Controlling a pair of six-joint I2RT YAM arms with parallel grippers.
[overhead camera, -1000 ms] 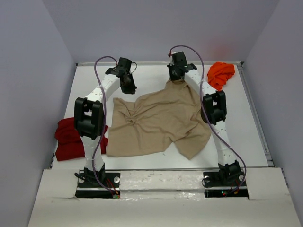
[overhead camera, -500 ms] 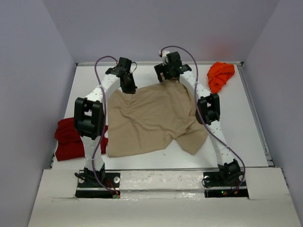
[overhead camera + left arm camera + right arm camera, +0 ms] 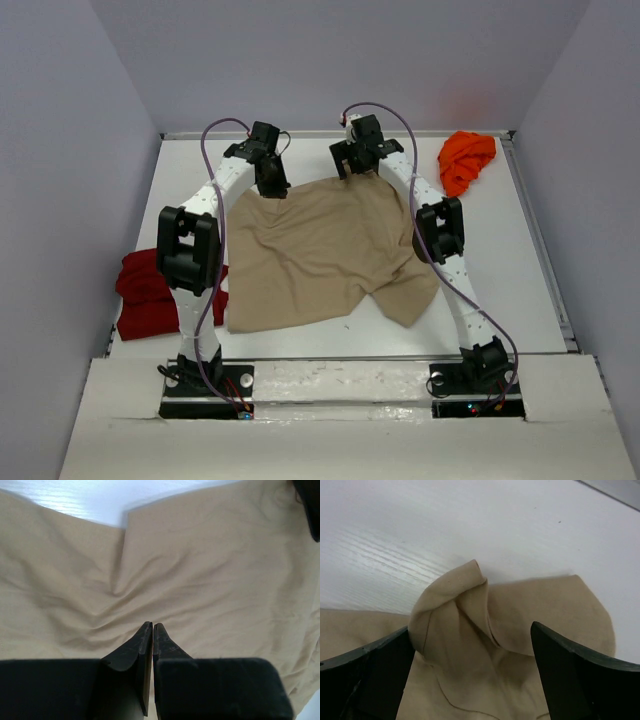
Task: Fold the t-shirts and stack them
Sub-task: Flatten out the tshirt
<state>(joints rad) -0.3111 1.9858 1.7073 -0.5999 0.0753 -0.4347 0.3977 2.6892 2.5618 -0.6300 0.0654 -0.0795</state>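
Note:
The bunched fold [image 3: 357, 176] at the tan t-shirt's far edge [image 3: 314, 187] lies loose between my right gripper's open fingers, so my right gripper should next lift away and leave that fold on the table.
The tan t-shirt [image 3: 320, 250] lies spread in the middle of the table, one flap hanging toward the near right. My left gripper [image 3: 272, 186] sits at its far left corner, and in the left wrist view this gripper [image 3: 151, 626] is shut and empty above the tan cloth [image 3: 210, 565]. My right gripper [image 3: 355, 160] hovers open over the far edge. A bunched fold of the tan shirt [image 3: 455, 610] lies loose between its wide fingers [image 3: 472, 645]. The dark red t-shirt [image 3: 145, 292] is heaped at the left edge, and the orange one [image 3: 467, 158] at the far right.
White table [image 3: 500, 270] with a raised rim; grey walls close in on three sides. Both arm bases stand at the near edge. Bare table [image 3: 470, 525] shows beyond the shirt's far edge.
My right gripper has opened and let go of the tan shirt's far edge, shifting a little left. The shirt has dropped and spread flatter. The left gripper has stayed put.

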